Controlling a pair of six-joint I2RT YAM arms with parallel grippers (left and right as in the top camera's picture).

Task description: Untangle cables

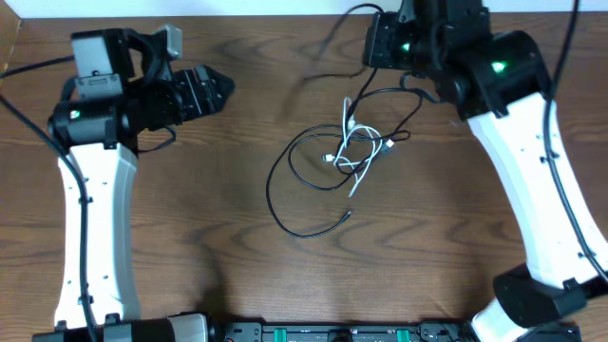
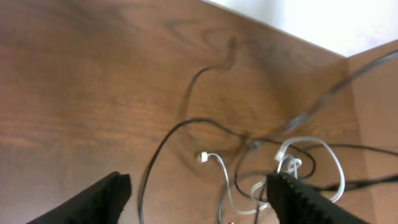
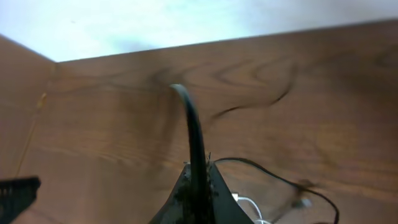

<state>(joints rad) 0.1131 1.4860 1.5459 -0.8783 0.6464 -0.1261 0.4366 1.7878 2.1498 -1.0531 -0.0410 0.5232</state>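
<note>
My left gripper grabs the black cable's raised part (image 1: 363, 90) (image 2: 308, 114) between the tangle and the right gripper next, to pull the cables apart.
The cables lie tangled mid-table. The long black cable (image 1: 280, 204) makes a wide loop, with a plug end near the front. The white cable (image 1: 358, 142) is knotted through it. My right gripper (image 1: 425, 87) is at the back right of the tangle. In the right wrist view its jaws (image 3: 198, 180) are shut on the black cable (image 3: 194, 134), which rises from them; the white cable (image 3: 249, 202) shows just behind. My left gripper (image 1: 217, 90) is open and empty, left of the tangle. The left wrist view shows its fingers (image 2: 199, 199) wide apart, above the black cable (image 2: 160, 152) and white cable (image 2: 314, 144).
The wooden table (image 1: 190, 218) ends at a pale back wall (image 3: 186, 25). Thick black arm wires run past the top edge (image 1: 347, 24) and far left. The arm bases stand at the front left and front right.
</note>
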